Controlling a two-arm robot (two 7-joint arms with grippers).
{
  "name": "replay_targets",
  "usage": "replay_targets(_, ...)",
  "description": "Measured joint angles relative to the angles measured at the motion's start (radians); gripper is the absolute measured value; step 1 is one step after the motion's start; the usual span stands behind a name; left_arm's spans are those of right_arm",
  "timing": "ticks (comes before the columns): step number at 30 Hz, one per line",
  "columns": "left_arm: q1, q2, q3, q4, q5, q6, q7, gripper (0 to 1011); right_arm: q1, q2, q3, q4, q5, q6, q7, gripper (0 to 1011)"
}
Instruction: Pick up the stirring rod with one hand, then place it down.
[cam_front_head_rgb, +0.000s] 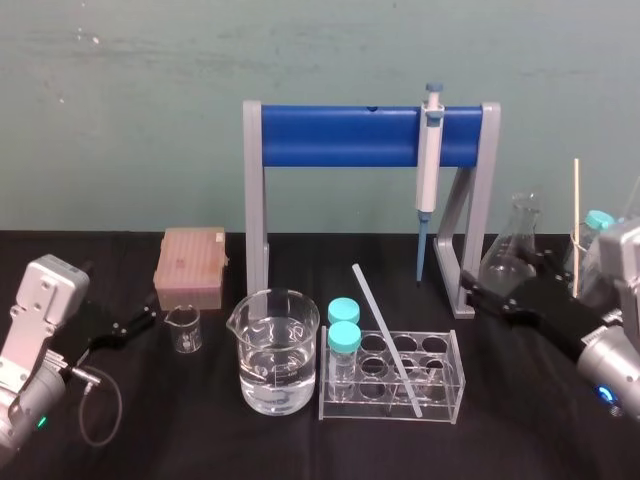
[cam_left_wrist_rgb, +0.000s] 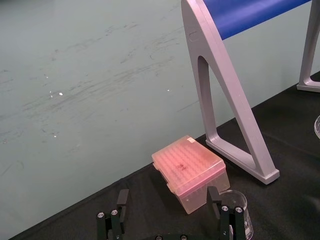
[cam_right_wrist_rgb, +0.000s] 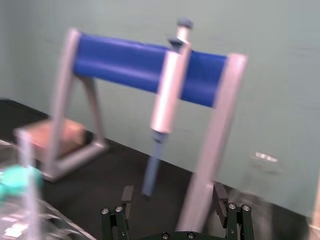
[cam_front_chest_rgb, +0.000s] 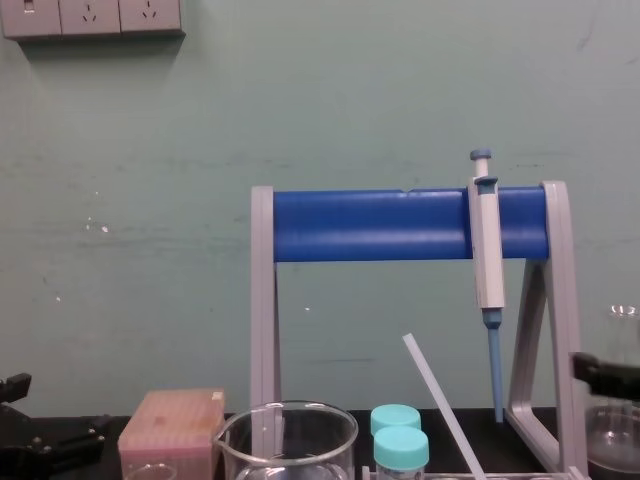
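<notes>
The right gripper reaches the stirring rod next and takes hold of its free upper part (cam_front_chest_rgb: 430, 378) (cam_right_wrist_rgb: 27, 159), since the rack and teal-capped tubes crowd the rod's lower end.
The stirring rod (cam_front_head_rgb: 388, 342) is a thin translucent white stick lying slanted across the clear tube rack (cam_front_head_rgb: 452, 385), its upper end pointing back and left; in the chest view the stirring rod (cam_front_chest_rgb: 441, 400) rises in front of the stand. My right gripper (cam_front_head_rgb: 483, 290) hovers open to the right of the rack, near the stand's right foot, apart from the rod. In the right wrist view my right gripper (cam_right_wrist_rgb: 173, 199) has nothing between its fingers. My left gripper (cam_front_head_rgb: 140, 322) rests open at the far left by a small beaker (cam_front_head_rgb: 183, 328); the left wrist view shows my left gripper (cam_left_wrist_rgb: 168, 201) with nothing in it.
A large beaker (cam_front_head_rgb: 274, 350) of water stands left of the rack, with two teal-capped tubes (cam_front_head_rgb: 343, 338) in the rack's left end. The grey-and-blue stand (cam_front_head_rgb: 350, 137) carries a pipette (cam_front_head_rgb: 430, 160). A pink tip box (cam_front_head_rgb: 190, 265) sits at the back left, a flask (cam_front_head_rgb: 515, 245) at the right.
</notes>
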Motion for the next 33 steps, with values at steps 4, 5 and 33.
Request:
replay_targets(4,0.000,0.000,0.000,0.000,0.000,0.000,0.000,1000,0.006,-0.003,0.005,-0.035,0.066,0.056,0.076,1003)
replay_targets(5,0.000,0.000,0.000,0.000,0.000,0.000,0.000,1000,0.009,-0.004,0.004,-0.050,0.087,0.080,0.108,1003)
replay_targets(33,0.000,0.000,0.000,0.000,0.000,0.000,0.000,1000,0.167,-0.090,-0.121,0.028,0.049,0.220,0.345,1003)
